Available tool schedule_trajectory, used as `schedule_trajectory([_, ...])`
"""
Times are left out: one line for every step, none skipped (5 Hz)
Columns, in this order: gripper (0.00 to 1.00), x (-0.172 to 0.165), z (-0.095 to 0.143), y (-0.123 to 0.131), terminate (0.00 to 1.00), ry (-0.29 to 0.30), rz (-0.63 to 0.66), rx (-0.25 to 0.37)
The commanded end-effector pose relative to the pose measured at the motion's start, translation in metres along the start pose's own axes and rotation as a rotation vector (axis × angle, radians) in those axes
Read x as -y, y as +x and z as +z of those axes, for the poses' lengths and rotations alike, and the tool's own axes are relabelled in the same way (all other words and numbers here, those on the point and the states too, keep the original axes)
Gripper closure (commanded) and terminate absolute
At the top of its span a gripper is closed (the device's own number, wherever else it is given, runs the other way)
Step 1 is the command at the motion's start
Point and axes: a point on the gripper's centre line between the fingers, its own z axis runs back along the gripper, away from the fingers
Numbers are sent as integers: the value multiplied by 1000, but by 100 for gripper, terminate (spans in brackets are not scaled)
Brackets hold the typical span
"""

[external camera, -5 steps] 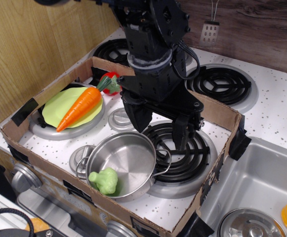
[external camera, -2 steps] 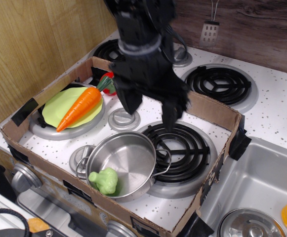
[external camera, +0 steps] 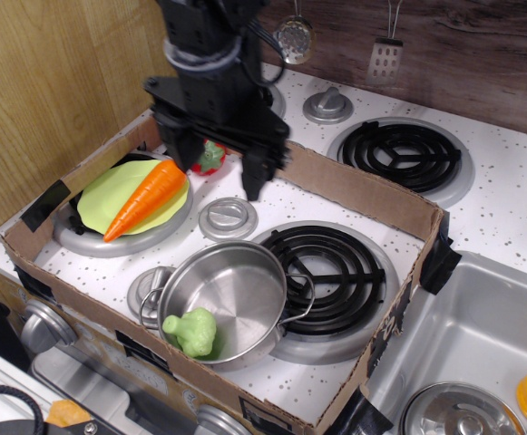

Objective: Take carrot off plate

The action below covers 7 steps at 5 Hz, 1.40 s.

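Observation:
My gripper grabs the carrot by its thick stem end (external camera: 166, 176) next, to take it off the lime-green plate (external camera: 109, 193).
The orange carrot (external camera: 147, 198) with its dark green stem end lies diagonally on the light lime-green plate (external camera: 109, 193), which rests on the left grey burner disc. My black gripper (external camera: 218, 174) hangs open and empty above the box, just right of the carrot's stem end and above the red tomato (external camera: 210, 156). One finger (external camera: 254, 177) points down at the right, the other sits close to the carrot's top. Nothing is held.
A cardboard box wall (external camera: 363, 195) surrounds the stove top. A steel pot (external camera: 231, 294) with a green toy vegetable (external camera: 190, 331) stands at the front. A black coil burner (external camera: 331, 267) lies right of it. A sink (external camera: 481, 353) is at the far right.
My gripper has moved left and back, from above the coil burner and pot to beside the carrot's stem end. The carrot and plate have not moved.

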Motion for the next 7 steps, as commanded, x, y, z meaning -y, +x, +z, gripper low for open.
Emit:
schedule_trajectory([0, -55, -12, 15, 0, 30, 70, 39])
schedule_trajectory([0, -72, -26, 17, 0, -15, 98, 8])
schedule_trajectory([0, -82, -39, 16, 0, -41, 70, 33])
schedule_trajectory([0, -85, -49, 16, 0, -89, 32, 25])
schedule_trajectory([0, -87, -56, 18, 0, -107, 3, 34])
schedule_trajectory([0, -89, -67, 19, 0, -134, -44, 29])
schedule_trajectory([0, -91, -79, 16, 0, -163, -64, 28])
